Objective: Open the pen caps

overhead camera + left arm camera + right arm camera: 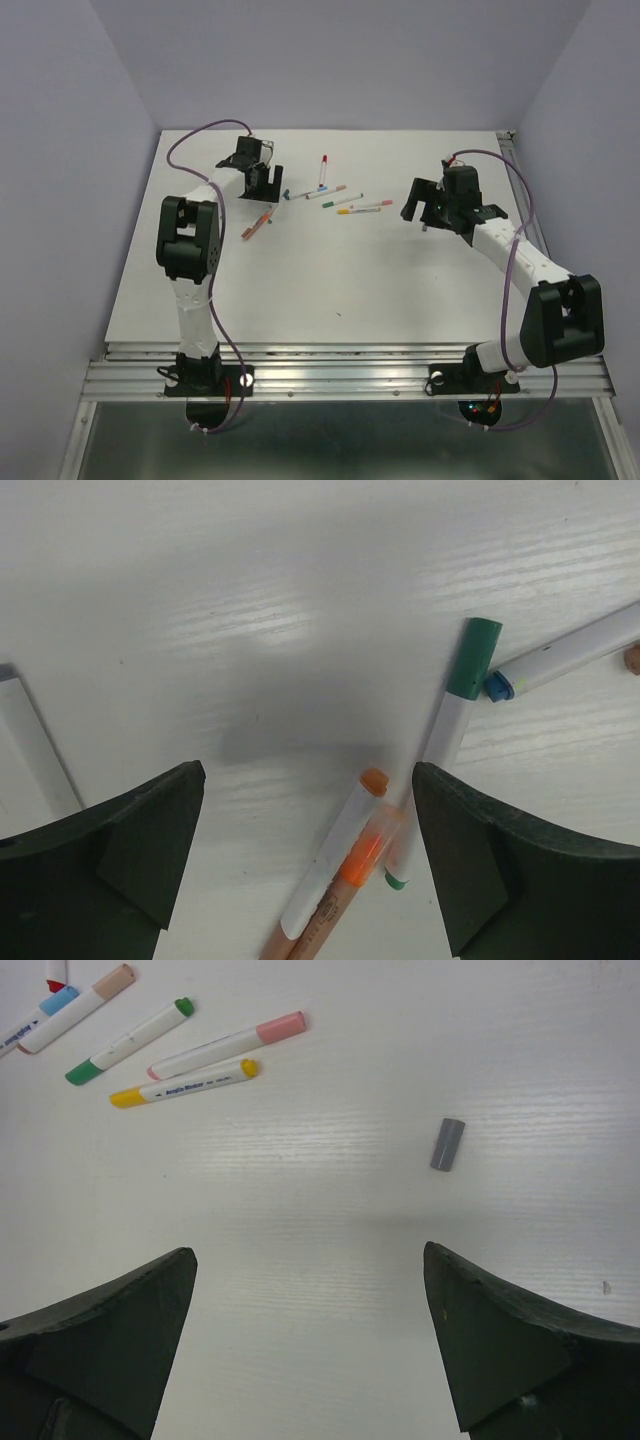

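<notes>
The white-barrelled pen needs to be grabbed next by its body, near its orange end (262, 216) (346, 829), with my left gripper, so the pen's opposite cap stays free for my right gripper to open.
My left gripper (268, 187) is open, low over the table at the back left. In the left wrist view its jaws (308, 780) straddle two orange pens (340, 865): a white-barrelled one with an orange end and one with a clear cap over an orange tip. A white pen with a green cap (474, 657) lies by the right finger, a blue-tipped pen (560, 658) beyond it. My right gripper (415, 210) is open and empty over bare table (308, 1255). A loose grey cap (447, 1144) lies ahead of it.
Several capped pens lie mid-table (345, 200), with a red-capped one (323, 170) behind them. The right wrist view shows yellow (185, 1082), pink (230, 1045) and green (130, 1040) pens at the upper left. An uncapped white pen (35, 745) lies left of my left fingers.
</notes>
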Available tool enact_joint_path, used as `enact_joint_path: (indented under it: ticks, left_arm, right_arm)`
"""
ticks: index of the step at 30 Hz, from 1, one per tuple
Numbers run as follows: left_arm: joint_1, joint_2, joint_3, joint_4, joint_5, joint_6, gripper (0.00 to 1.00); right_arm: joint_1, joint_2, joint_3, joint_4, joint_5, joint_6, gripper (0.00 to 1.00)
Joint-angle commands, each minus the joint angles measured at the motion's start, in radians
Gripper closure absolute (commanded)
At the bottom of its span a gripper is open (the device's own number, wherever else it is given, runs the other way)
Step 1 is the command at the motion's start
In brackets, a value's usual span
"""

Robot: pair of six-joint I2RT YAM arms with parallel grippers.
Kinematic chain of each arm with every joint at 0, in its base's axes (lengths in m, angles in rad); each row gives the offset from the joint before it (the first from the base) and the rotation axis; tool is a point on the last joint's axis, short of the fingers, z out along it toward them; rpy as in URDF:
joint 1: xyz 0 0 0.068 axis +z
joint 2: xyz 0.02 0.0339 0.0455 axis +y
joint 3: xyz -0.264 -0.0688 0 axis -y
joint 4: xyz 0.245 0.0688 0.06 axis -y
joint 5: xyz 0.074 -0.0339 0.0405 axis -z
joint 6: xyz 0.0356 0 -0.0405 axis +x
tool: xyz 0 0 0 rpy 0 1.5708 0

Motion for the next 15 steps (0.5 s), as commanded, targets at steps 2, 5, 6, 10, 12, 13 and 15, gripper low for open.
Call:
enact_joint_path:
  ticks: [2, 5, 6, 10, 12, 13, 15]
  left_arm:
    - [0.003, -0.001, 0.038, -0.039, -0.047, 0.013, 0.04]
    - [0.003, -0.004, 0.023, -0.035, -0.042, 0.017, 0.04]
    - [0.003, -0.007, 0.017, -0.032, -0.042, 0.018, 0.05]
    - [-0.005, -0.019, -0.029, -0.022, -0.047, 0.033, 0.08]
    - [-0.005, -0.025, -0.044, -0.013, -0.045, 0.036, 0.09]
    - [-0.005, -0.028, -0.054, -0.002, -0.033, 0.038, 0.09]
    - [-0.007, -0.033, -0.066, 0.004, -0.021, 0.038, 0.09]
  right_arm:
    - [-0.004, -0.027, -0.023, 0.025, 0.000, -0.008, 0.00]
    - [-0.006, -0.020, -0.023, 0.024, 0.001, -0.007, 0.00]
    - [-0.006, -0.016, -0.023, 0.024, 0.003, -0.007, 0.00]
    - [-0.006, -0.011, -0.025, 0.025, 0.006, -0.005, 0.00]
    - [-0.004, -0.008, -0.025, 0.027, 0.007, -0.004, 0.00]
    - [-0.004, -0.007, -0.025, 0.025, 0.010, -0.004, 0.00]
    - [-0.004, -0.003, -0.026, 0.025, 0.013, -0.004, 0.00]
